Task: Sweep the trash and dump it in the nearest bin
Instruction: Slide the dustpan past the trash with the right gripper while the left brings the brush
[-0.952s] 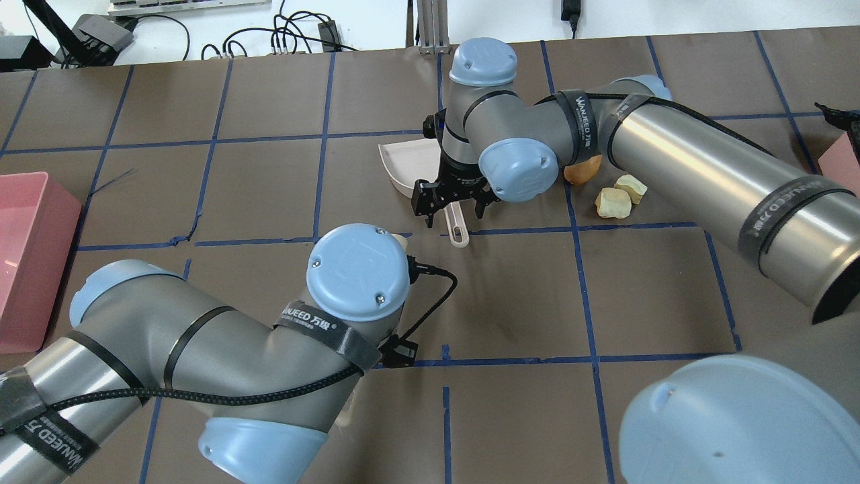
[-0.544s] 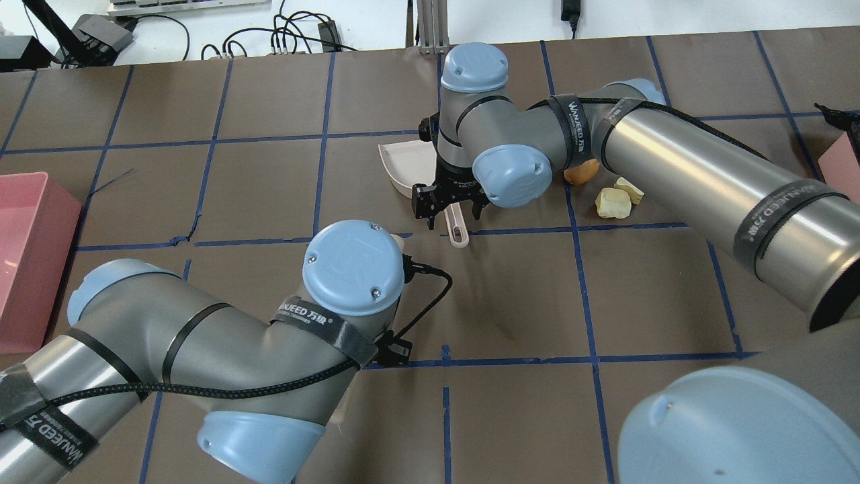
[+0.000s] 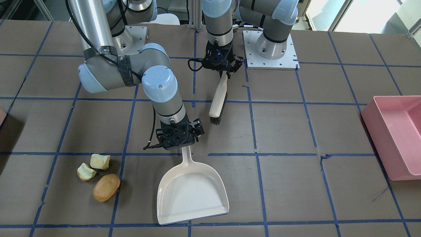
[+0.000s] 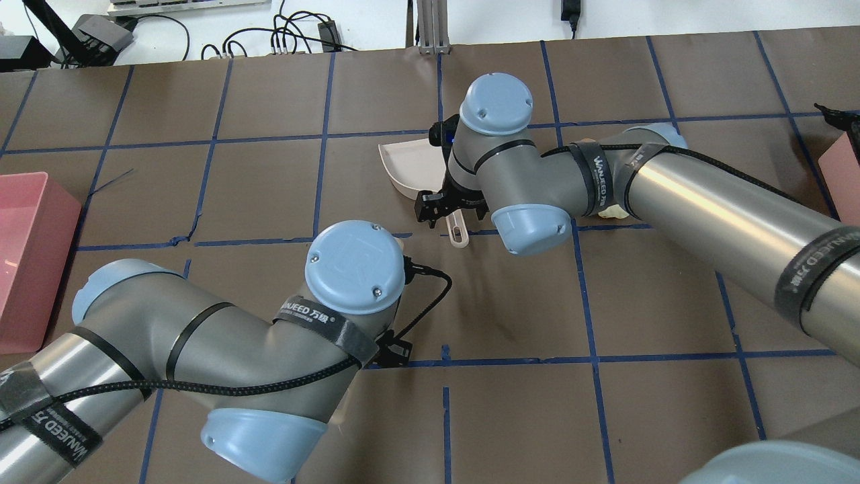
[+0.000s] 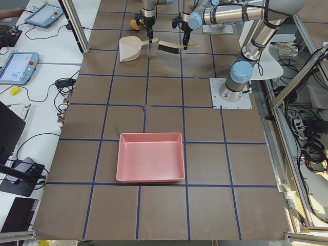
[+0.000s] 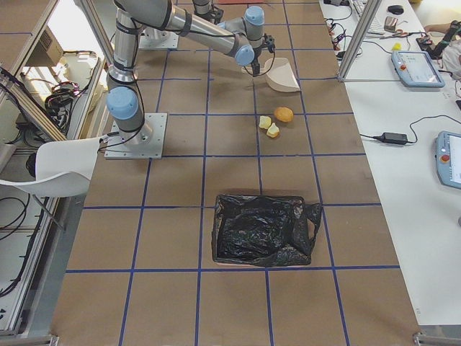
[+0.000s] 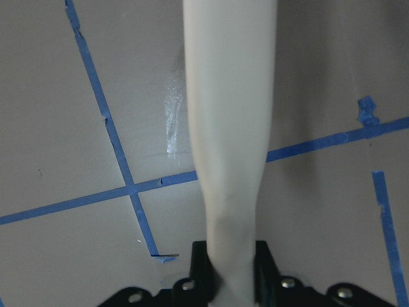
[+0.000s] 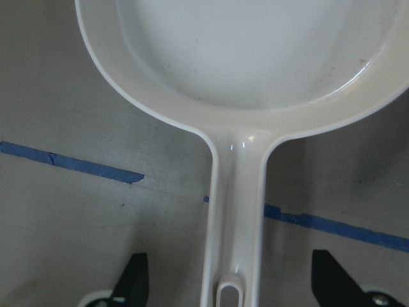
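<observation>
My right gripper should close now and would catch the dustpan handle: the handle's slotted end (image 8: pixel 230 284) is centred between both fingers, close to the table.
The trash is two pale yellow-green chunks (image 3: pixel 100 161) (image 3: pixel 86 171) and an orange-brown potato-like oval (image 3: pixel 106 187) lying together on the table; they also show in the exterior right view (image 6: pixel 273 122). In the overhead view my right arm hides nearly all of it. My right gripper (image 3: pixel 179 136) (image 4: pixel 451 214) (image 8: pixel 233 281) is open, its fingers (image 8: pixel 134 281) on either side of the handle of the white dustpan (image 3: pixel 192 194) (image 8: pixel 243 51), not touching it. My left gripper (image 3: pixel 221 64) (image 7: pixel 233 281) is shut on the cream handle of a brush (image 3: pixel 218 105) (image 7: pixel 230 128), bristles held above the table.
A pink bin (image 3: pixel 394 131) (image 4: pixel 27 255) stands at the table's end on my left. A bin lined with a black bag (image 6: pixel 263 229) stands towards my right end, nearer the trash. Blue tape lines grid the brown table.
My right arm's wrist and forearm have swung towards the near side, now covering the trash in the overhead view. The open right gripper has turned slightly in place around the dustpan handle. The left arm barely moved.
</observation>
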Available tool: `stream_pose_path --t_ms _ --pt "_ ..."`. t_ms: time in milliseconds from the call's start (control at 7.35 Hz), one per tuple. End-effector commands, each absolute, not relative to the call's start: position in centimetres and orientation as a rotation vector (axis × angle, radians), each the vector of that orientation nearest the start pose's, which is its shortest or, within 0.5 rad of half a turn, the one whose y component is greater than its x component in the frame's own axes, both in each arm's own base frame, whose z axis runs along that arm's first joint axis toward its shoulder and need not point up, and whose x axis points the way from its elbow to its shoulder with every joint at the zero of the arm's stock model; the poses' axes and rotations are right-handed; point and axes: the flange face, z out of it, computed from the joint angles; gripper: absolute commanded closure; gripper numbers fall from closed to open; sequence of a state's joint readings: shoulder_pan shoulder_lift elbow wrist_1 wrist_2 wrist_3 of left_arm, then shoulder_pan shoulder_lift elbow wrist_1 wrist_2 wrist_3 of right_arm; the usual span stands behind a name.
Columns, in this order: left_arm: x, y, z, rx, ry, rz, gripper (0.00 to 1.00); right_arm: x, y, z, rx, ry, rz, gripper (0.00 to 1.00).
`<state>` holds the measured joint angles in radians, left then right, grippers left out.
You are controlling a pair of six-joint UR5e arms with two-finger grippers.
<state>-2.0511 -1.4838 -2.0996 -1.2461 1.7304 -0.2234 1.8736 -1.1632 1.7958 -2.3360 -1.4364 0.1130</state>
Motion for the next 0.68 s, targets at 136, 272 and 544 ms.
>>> stream_pose_path --t_ms 136,272,544 --pt "-28.7 -30.6 31.2 0.415 2.882 0.056 0.97 31.6 -51.5 23.4 -0.264 2.961 -0.181 0.08" --pt "-28.3 -30.4 31.0 0.421 2.839 0.08 0.97 31.6 -51.6 23.6 -0.264 2.958 -0.187 0.16" --pt "-27.9 -30.4 30.9 0.472 2.784 0.095 0.97 31.6 -51.5 23.4 -0.266 2.957 -0.183 0.39"
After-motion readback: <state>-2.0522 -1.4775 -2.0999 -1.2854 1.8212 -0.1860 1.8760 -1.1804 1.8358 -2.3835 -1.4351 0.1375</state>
